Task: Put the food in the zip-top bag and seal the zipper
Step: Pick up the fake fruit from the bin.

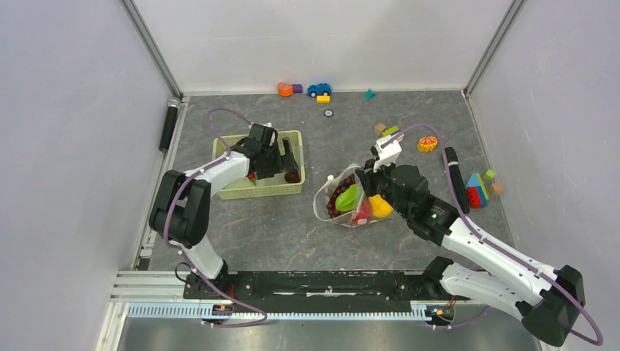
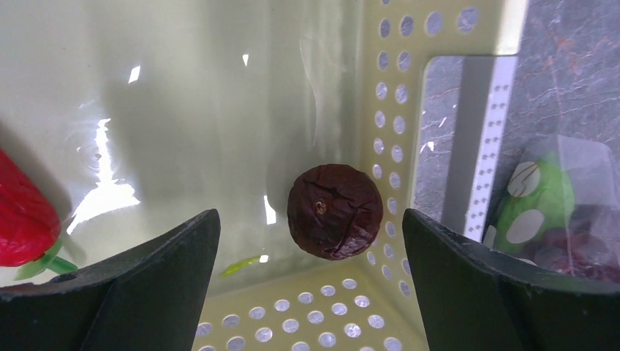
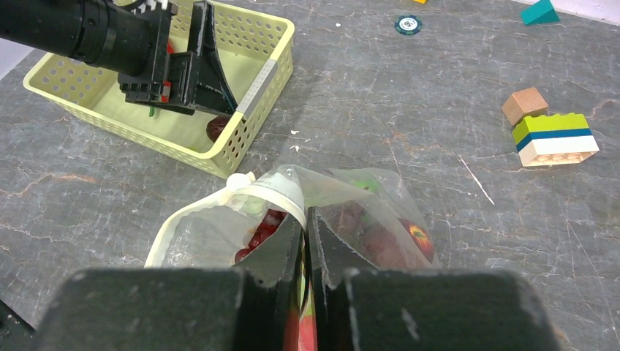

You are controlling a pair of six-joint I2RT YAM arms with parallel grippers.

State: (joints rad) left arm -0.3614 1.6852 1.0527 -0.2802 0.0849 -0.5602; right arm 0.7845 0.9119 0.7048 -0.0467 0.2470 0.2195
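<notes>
My left gripper needs to go lower before it closes on the dark brown piece, because the piece is still below its fingertips.
My left gripper [image 1: 281,162] is open inside the pale green basket [image 1: 237,191], its fingers either side of a dark brown food piece [image 2: 335,210] lying in the basket's corner [image 1: 292,175]. A red piece [image 2: 22,212] lies at the left. My right gripper [image 3: 305,219] is shut on the right wall of the zip-top bag [image 3: 365,212] just below the zipper [image 3: 197,208], holding the mouth open. The bag [image 1: 351,199] holds purple grapes, green, red and yellow food. The white slider tab [image 3: 237,181] sits at the zipper's far end.
Building blocks [image 3: 554,137] lie right of the bag, more [image 1: 479,189] at the table's right edge with a black tool [image 1: 455,170]. A blue toy car [image 1: 319,89], an orange piece [image 1: 285,88] and a small disc [image 1: 329,112] lie at the back. A red-yellow piece [image 1: 428,143] lies right.
</notes>
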